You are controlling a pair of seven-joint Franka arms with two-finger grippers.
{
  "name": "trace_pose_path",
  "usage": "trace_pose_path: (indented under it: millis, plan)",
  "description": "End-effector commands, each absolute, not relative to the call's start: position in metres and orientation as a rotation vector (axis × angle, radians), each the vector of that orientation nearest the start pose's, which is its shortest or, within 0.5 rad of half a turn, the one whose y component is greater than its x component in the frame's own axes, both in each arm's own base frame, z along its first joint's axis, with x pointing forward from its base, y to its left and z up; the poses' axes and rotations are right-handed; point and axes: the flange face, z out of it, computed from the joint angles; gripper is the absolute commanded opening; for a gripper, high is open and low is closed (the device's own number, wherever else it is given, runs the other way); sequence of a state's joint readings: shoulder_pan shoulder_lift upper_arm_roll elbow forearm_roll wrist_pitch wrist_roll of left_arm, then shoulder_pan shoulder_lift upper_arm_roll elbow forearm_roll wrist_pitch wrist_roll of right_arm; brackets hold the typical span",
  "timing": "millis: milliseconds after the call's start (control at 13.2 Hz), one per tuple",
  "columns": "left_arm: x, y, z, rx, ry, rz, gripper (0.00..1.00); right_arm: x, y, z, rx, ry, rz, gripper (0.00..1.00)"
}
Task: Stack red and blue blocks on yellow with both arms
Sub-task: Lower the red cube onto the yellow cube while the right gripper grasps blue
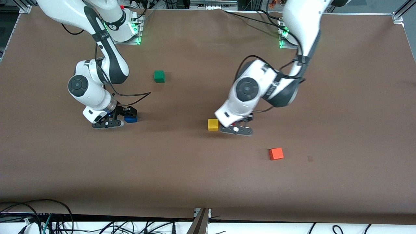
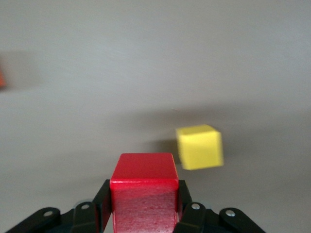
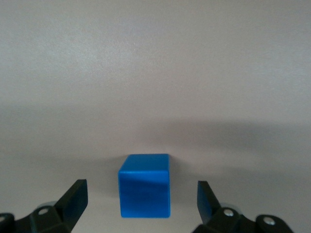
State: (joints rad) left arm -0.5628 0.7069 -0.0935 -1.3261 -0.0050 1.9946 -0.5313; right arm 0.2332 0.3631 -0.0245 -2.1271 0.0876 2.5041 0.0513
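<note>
I need to grab the blue block [image 1: 131, 119] by two opposite sides with my right gripper next, so I can stack it with the red block on the yellow cube [image 1: 213, 124].
My left gripper [image 1: 242, 123] is shut on the red block [image 2: 144, 170], which sits between its two black fingers [image 2: 99, 201]. It holds the block well above the table, close beside the yellow cube [image 1: 213, 124] on the side toward the left arm's end. The yellow cube also shows in the left wrist view [image 2: 199, 146]. The red block is hidden in the front view. My right gripper [image 1: 128, 113] is open and low at the blue block [image 1: 131, 119]. In the right wrist view the blue block [image 3: 145, 191] stands on the table between the spread fingers [image 3: 73, 199], apart from both.
An orange cube [image 1: 276, 153] lies nearer the front camera than the yellow cube, toward the left arm's end. A green cube [image 1: 159, 76] lies farther from the camera, between the two arms. The table is covered in brown cloth [image 1: 182, 175].
</note>
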Motion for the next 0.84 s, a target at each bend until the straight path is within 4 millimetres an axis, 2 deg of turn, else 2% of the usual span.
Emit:
trace_pose_path:
  millis: [0,228,532,760]
  plan:
    - [0.591,-0.470,0.290,-3.187,0.096,0.066,0.00,0.553,0.120,0.224,-3.080,-0.269,-0.039,1.00]
    - [0.581,-0.489,0.269,-3.202,0.072,0.041,0.00,0.552,0.120,0.219,-3.076,-0.321,-0.028,1.00]
    - [0.580,-0.490,0.262,-3.199,0.056,0.050,0.00,0.543,0.117,0.208,-3.076,-0.352,-0.036,0.98]
    - [0.581,-0.489,0.257,-3.194,0.035,0.057,0.00,0.543,0.115,0.208,-3.075,-0.364,-0.035,0.79]
